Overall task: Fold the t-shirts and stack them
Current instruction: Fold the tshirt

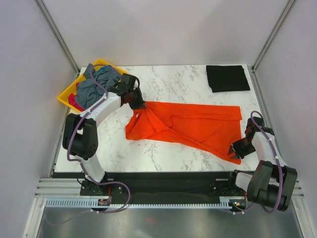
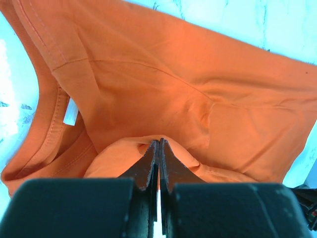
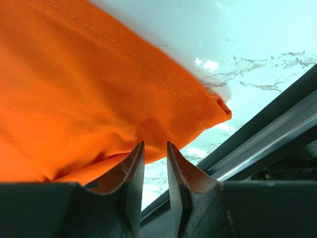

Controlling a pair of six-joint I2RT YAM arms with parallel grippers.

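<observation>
My right gripper is going to grab the orange t-shirt [image 1: 193,126] by its near hem corner [image 1: 235,158] next, and then that side can fold over lengthwise alongside my left gripper.
A bright orange t-shirt [image 1: 193,126] lies spread across the middle of the marble table, bunched at its left end. My left gripper [image 1: 137,106] is shut on a fold of it near the collar; the left wrist view shows the jaws [image 2: 159,143] pinched together on orange cloth [image 2: 173,74]. My right gripper [image 1: 236,148] is at the shirt's near right hem corner. In the right wrist view its jaws [image 3: 155,145] stand a little apart, with the orange hem [image 3: 74,89] just at and beyond the tips and nothing between them. A folded black t-shirt [image 1: 227,78] lies at the back right.
A yellow tray [image 1: 66,95] stands at the back left and holds a crumpled grey-blue shirt [image 1: 96,84] and a pink one [image 1: 74,102]. The table's near edge and its black rail [image 3: 257,139] run close to my right gripper. Grey walls close in both sides.
</observation>
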